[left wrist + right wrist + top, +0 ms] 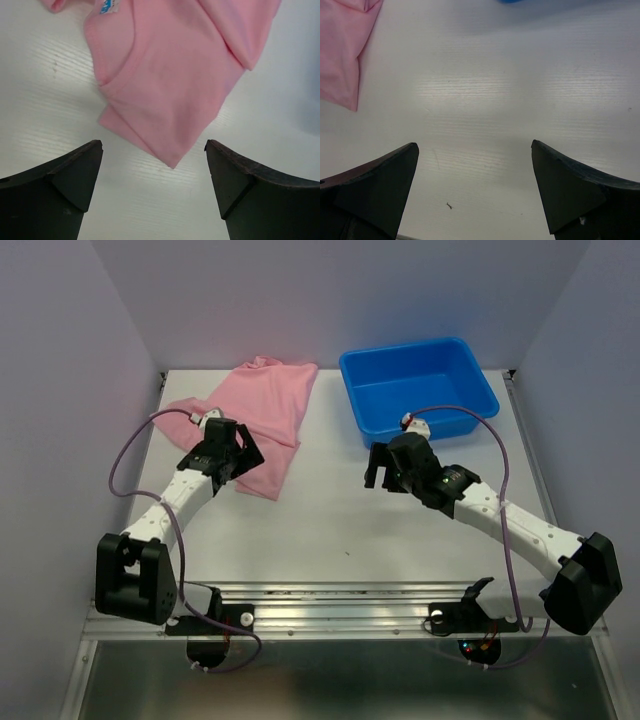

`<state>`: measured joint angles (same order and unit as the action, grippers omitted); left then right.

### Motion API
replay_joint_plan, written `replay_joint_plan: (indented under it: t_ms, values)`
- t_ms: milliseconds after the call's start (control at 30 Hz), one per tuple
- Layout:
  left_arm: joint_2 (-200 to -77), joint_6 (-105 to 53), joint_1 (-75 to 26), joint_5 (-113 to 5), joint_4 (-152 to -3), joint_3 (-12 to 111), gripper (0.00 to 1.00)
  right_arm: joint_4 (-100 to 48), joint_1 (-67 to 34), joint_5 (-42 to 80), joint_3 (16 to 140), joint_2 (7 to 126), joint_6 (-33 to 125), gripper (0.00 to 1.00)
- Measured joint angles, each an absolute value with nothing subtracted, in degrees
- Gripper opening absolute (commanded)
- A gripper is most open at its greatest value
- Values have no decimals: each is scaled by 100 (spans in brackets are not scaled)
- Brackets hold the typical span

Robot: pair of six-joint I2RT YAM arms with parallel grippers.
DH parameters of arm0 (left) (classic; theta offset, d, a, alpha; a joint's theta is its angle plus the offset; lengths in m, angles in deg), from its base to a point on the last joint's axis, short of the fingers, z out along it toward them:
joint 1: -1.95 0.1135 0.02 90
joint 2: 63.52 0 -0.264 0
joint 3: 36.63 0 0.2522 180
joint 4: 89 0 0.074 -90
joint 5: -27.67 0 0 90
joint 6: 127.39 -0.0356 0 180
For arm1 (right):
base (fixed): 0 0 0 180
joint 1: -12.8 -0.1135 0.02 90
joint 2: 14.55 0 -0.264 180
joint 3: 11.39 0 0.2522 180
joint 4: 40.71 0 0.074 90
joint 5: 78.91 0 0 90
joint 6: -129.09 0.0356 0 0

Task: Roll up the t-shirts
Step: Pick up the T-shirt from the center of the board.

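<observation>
My left gripper will grab the pink t-shirt (265, 410) at its shoulder (240, 478) next to the collar. Another edge of the t-shirt will stay free for spreading.
The pink t-shirt (265, 410) lies folded and rumpled on the white table at the back left. My left gripper (240, 455) hovers over its near left part, open and empty. In the left wrist view a folded corner of the t-shirt (170, 90) points down toward the gap of the left gripper (154, 146), with bare table between the fingers. My right gripper (382, 466) hangs open over the table's middle, just in front of the bin. In the right wrist view the right gripper (475, 146) holds nothing, and an edge of the t-shirt (342, 55) shows at top left.
A blue plastic bin (418, 388) stands at the back right, nothing visible inside. White walls close the table on the left, the right and the back. A metal rail (330, 600) with the arm bases runs along the near edge.
</observation>
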<state>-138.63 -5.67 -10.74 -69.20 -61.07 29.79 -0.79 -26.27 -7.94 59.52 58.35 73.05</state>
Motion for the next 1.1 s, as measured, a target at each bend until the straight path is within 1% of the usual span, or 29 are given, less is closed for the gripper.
replay_joint_plan:
  t_ms: [167, 300, 467, 600, 700, 800, 833, 867, 967, 1000, 1033, 1100]
  values:
    - [-14276, -545, -1074, -7253, -5995, 2979, 96, -79, -2627, -792, 5952, 5835, 7335, 100]
    - [-14840, -499, -1072, -7449, -5956, 3130, 95, -82, -2627, -772, 5952, 5870, 7346, 100]
    - [-15439, -418, -1074, -7489, -6008, 3257, 94, -79, -2627, -750, 5952, 5922, 7368, 100]
    - [-15721, -368, -1072, -7482, -6080, 3301, 89, -79, -2627, -750, 5949, 5922, 7388, 100]
    - [-15928, -340, -1072, -7436, -6139, 3392, 78, -79, -2627, -750, 5947, 5922, 7403, 100]
    - [-16075, -300, -1074, -7336, -6290, 3421, 71, -84, -2627, -750, 5928, 5925, 7407, 100]
    - [-16132, -296, -1072, -7301, -6332, 3436, 62, -82, -2627, -750, 5906, 5922, 7409, 100]
    - [-16188, -291, -1074, -7281, -6358, 3458, 57, -79, -2627, -748, 5884, 5925, 7418, 100]
    - [-16302, -283, -1072, -7224, -6426, 3572, 27, -71, -2627, -737, 5862, 5925, 7447, 100]
    - [-16337, -274, -1072, -7152, -6454, 3620, 10, -79, -2627, -737, 5862, 5922, 7451, 100]
    - [-16368, -305, -1072, -7115, -6474, 3663, 0, -77, -2627, -737, 5862, 5922, 7451, 100]
    - [-16381, -298, -1072, -6920, -6555, 3729, 0, -77, -2627, -735, 5862, 5925, 7458, 100]
